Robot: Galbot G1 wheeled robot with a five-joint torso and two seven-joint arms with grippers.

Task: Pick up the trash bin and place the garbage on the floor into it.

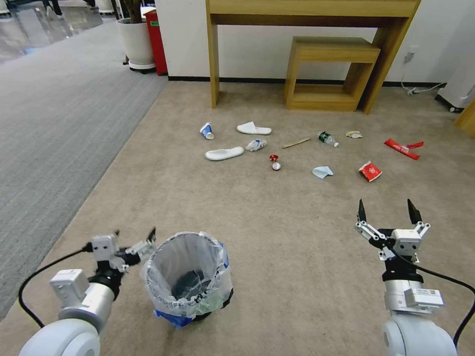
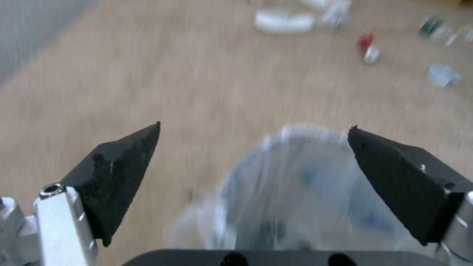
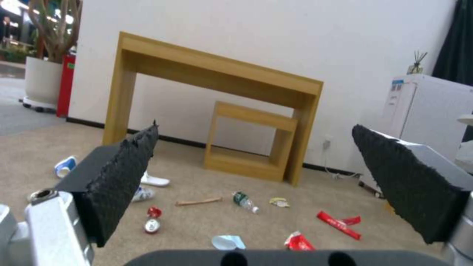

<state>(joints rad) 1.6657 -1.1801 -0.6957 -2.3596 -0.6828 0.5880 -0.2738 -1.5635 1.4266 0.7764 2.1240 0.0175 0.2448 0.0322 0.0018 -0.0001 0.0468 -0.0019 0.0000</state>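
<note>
The round opening of the trash bin is wider than my open fingers, so my left gripper should next grab the bin by its thin bagged rim (image 1: 151, 260).
The trash bin (image 1: 188, 277), black with a clear bag liner, stands on the beige floor (image 1: 277, 232) close in front of me. My left gripper (image 1: 135, 233) hovers open just left of its rim; the left wrist view shows the bin (image 2: 305, 192) blurred between and below the open fingers (image 2: 123, 173). My right gripper (image 1: 386, 210) is open in the air to the right, holding nothing. The garbage lies farther ahead: a paper cup (image 1: 207, 130), two white slippers (image 1: 254, 129) (image 1: 224, 153), a wooden stick (image 1: 296, 143), a small bottle (image 1: 327, 138), a pale blue mask (image 1: 322, 172) and red wrappers (image 1: 403, 148) (image 1: 370, 171).
A wooden table (image 1: 307, 15) and a low wooden stool (image 1: 331, 74) stand against the back wall behind the litter. Grey striped carpet (image 1: 54, 113) runs along the left. A white planter (image 1: 136, 44) and a red box (image 1: 156, 42) sit at the back left.
</note>
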